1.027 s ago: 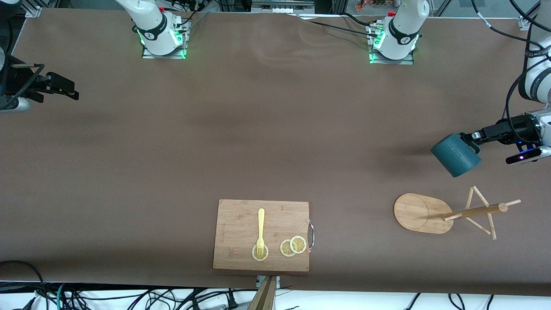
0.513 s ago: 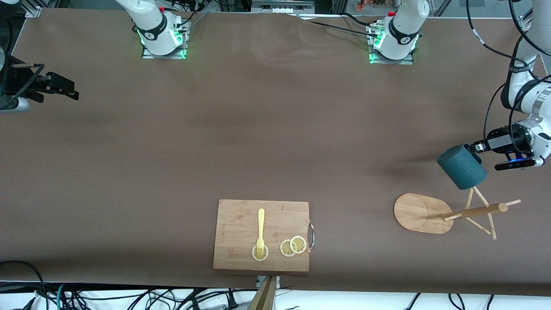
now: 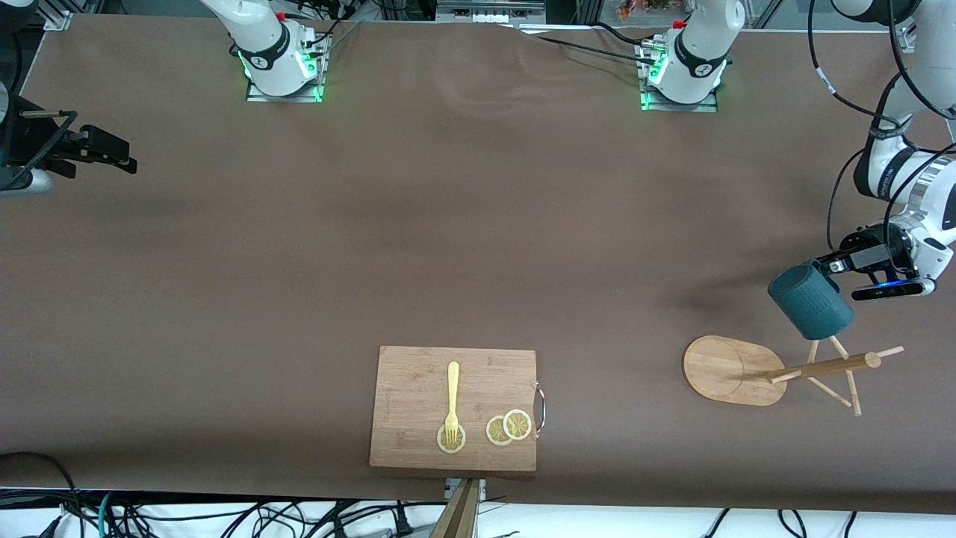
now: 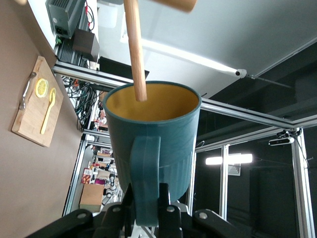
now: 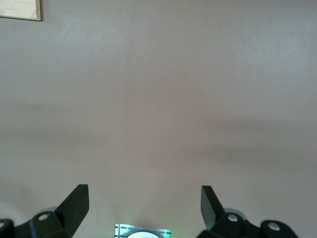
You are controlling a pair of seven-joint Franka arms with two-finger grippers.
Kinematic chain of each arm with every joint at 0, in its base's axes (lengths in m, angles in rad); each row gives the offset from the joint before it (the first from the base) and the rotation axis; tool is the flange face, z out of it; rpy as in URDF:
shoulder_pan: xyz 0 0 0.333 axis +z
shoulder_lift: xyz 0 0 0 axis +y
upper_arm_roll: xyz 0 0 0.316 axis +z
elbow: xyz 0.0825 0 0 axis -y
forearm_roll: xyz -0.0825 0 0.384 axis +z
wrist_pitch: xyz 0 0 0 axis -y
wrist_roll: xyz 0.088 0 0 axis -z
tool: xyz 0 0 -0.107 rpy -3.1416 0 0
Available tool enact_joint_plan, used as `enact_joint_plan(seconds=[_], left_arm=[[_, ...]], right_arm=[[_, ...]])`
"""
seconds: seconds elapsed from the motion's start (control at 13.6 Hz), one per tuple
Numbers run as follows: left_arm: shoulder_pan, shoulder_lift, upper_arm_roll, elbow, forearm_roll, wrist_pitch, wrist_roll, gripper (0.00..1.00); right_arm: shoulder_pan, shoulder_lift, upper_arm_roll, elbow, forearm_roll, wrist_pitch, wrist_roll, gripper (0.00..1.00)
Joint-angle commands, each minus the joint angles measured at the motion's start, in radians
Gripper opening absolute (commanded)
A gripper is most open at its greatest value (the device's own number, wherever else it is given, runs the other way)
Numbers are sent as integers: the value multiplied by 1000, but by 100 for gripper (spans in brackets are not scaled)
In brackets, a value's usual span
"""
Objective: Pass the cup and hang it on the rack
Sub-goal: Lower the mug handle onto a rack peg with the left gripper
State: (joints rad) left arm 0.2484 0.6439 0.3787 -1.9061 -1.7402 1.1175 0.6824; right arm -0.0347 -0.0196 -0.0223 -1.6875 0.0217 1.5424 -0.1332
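The cup's yellow opening (image 4: 166,110) hangs at the peg's tip, so the cup would drop if I opened my left gripper now. My left gripper needs to go down about 6 cm and about 3 cm outward, toward the rack's post, to hang the cup before it opens.
The dark teal cup (image 3: 810,301) hangs in the air, tilted, with its mouth toward the rack. My left gripper (image 3: 825,267) is shut on its handle (image 4: 146,183); the fingers (image 4: 167,196) press both sides of the handle. The wooden rack stands toward the left arm's end of the table, with an oval base (image 3: 728,370), a pole (image 3: 821,366) and thin pegs. The cup is over one peg (image 3: 814,350). In the left wrist view that peg (image 4: 134,49) reaches the cup's yellow mouth (image 4: 153,101). My right gripper (image 3: 112,157) waits open and empty at the right arm's end (image 5: 144,198).
A bamboo cutting board (image 3: 418,373) lies at the table's edge nearest the front camera. It carries a yellow fork (image 3: 452,396) and lemon slices (image 3: 509,427). The two arm bases (image 3: 280,56) (image 3: 683,63) stand along the edge farthest from the front camera.
My left gripper has carried the cup toward the rack, from beside it to over one peg. The right arm has not moved.
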Motion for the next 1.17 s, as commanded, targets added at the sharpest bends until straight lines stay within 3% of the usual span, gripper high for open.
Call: enact_joint_plan(seconds=[0.0,1.1], left_arm=[[12,58,-6,32,-86,-57,-18,0],[22,168,-4,88,-157,-36,-15,0]], right_arm=[[1,7,-1,20,15,-18,6,100],[-4,7,-5,20,37,-18,-6,100]])
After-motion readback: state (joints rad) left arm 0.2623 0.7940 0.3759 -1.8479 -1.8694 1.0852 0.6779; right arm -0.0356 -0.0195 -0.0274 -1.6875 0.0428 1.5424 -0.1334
